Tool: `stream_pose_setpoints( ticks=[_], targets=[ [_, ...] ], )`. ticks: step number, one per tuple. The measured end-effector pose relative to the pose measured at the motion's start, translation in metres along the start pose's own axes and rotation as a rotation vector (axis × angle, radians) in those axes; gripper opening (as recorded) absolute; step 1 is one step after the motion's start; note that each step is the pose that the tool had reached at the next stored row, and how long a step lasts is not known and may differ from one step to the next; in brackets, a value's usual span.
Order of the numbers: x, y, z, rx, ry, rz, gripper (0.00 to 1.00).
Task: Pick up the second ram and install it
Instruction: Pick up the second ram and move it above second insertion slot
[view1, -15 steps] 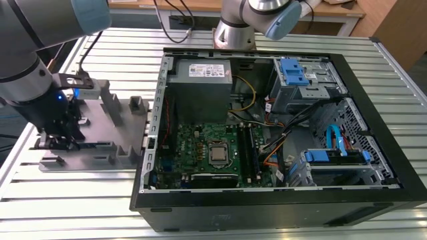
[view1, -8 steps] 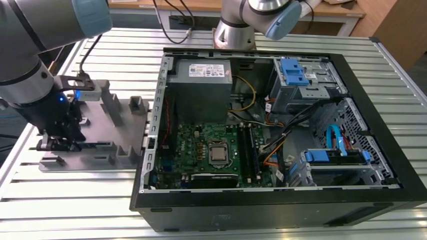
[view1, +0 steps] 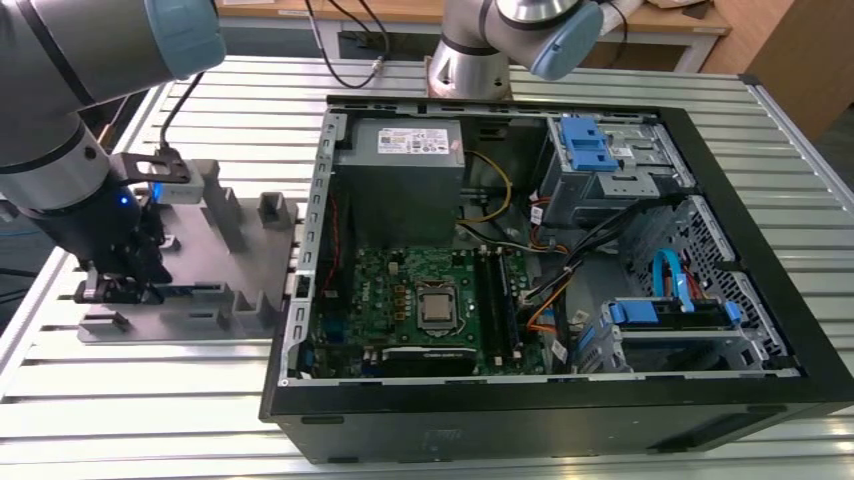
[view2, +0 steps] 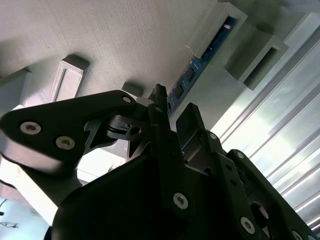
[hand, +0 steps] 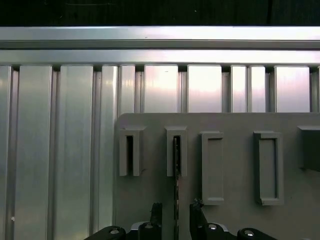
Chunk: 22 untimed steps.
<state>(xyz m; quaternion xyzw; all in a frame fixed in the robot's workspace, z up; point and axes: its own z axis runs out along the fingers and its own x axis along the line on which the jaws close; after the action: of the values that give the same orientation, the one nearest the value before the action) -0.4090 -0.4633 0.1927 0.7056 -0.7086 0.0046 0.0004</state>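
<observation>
I need to grab the second ram next by the middle of its sides, as the slot posts hold it upright by its ends.
The second ram (hand: 176, 165) stands on edge in a slot of the grey tray (hand: 235, 122), seen as a thin dark line. In the second wrist view the ram (view2: 200, 59) shows as a dark blue-green strip running from a slot post toward the fingers. My gripper (hand: 176, 214) is open, low over the tray, with one black finger on each side of the stick and a small gap on both sides. In the exterior view the gripper (view1: 118, 290) sits at the near left end of the tray (view1: 234, 300).
An open computer case (view1: 694, 330) lies on the exterior view's right of the tray, with the motherboard (view1: 387, 290), the silver processor chip (view1: 437, 305) and the long memory slots (view1: 497, 300) inside. Cables and drive cages fill its right side. The ribbed metal table (hand: 55, 150) surrounds the tray.
</observation>
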Motion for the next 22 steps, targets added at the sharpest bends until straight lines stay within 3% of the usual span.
stream_pose_setpoints(
  ticks=[5,11,17,21,22],
  targets=[
    [0.0000,0.0000,0.0001,0.0000,0.0000,0.000,0.36],
    [0.0000,0.0000,0.0001,0.0000,0.0000,0.000,0.60],
    [0.0000,0.0000,0.0002,0.0000,0.0000,0.000,0.59],
    [0.0000,0.0000,0.0002,0.0001,-0.0001,0.000,0.41],
    [0.0000,0.0000,0.0002,0.0000,0.0000,0.000,0.41]
  ],
)
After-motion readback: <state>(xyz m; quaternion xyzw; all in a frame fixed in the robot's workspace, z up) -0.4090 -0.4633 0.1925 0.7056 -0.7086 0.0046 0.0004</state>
